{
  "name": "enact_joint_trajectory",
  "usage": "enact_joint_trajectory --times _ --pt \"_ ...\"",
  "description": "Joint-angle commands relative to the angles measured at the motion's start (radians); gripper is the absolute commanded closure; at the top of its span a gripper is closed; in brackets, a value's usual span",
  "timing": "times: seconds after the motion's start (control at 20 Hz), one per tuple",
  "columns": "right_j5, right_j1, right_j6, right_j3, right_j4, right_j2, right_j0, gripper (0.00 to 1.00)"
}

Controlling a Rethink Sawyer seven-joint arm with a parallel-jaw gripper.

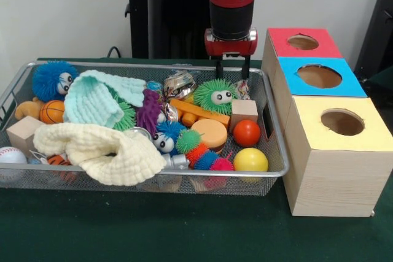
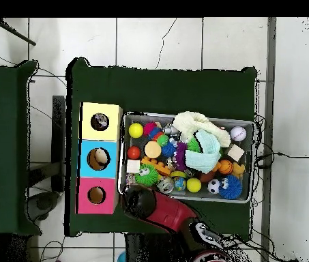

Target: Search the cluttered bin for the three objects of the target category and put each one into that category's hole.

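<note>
My gripper next needs to pick up the wrapper wad by its crumpled top (image 1: pixel 242 85), because the green spiky ball (image 1: pixel 215 96) and the side of the bin crowd it.
A wire mesh bin (image 1: pixel 184 175) holds a jumble of toys. Among them are a green spiky ball with eyes (image 1: pixel 215 96), a blue fuzzy ball (image 1: pixel 54 80), a red ball (image 1: pixel 247 133), a yellow ball (image 1: pixel 250 161), a wooden cube (image 1: pixel 244 110) and an orange disc (image 1: pixel 209 133). To its right in the front view stands a wooden box with a red hole (image 1: pixel 303 42), a blue hole (image 1: pixel 319 77) and a yellow hole (image 1: pixel 342 122). My gripper (image 1: pixel 233 70) hangs open and empty over the bin's far right corner, just behind the green spiky ball.
A mint cloth (image 1: pixel 98 99) and a cream cloth (image 1: pixel 98 148) cover part of the pile. A basketball (image 1: pixel 52 112), a baseball (image 1: pixel 11 155) and another wooden block (image 1: pixel 24 133) lie at the left end. In the overhead view the arm (image 2: pixel 160 208) hides the gripper beside the bin wall (image 2: pixel 254 160).
</note>
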Motion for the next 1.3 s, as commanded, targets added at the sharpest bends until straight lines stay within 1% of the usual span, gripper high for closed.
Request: enact_joint_trajectory --times 0.05,0.2,0.3,0.5,0.6,0.75,0.85,1.0,1.1,1.3 --pt "-0.007 0.028 0.353 0.065 0.135 0.208 -0.016 0.00" --pt "-0.031 0.036 0.350 0.074 0.154 0.235 -0.025 0.00" --pt "-0.046 0.047 0.343 0.074 0.155 0.238 -0.029 0.00" --pt "-0.070 0.066 0.320 0.063 0.130 0.227 -0.035 0.00" --pt "-0.090 0.083 0.301 0.046 0.104 0.201 -0.023 0.00" --pt "-0.116 0.124 0.252 -0.004 0.064 0.122 0.021 0.00" --pt "-0.127 0.142 0.230 -0.020 0.049 0.087 0.033 0.00" --pt "-0.162 0.156 0.213 -0.031 0.033 0.060 0.042 0.00" --pt "-0.204 0.170 0.209 -0.046 0.022 0.035 0.061 0.00" --pt "-0.262 0.205 0.203 -0.074 0.002 0.010 0.077 0.00"
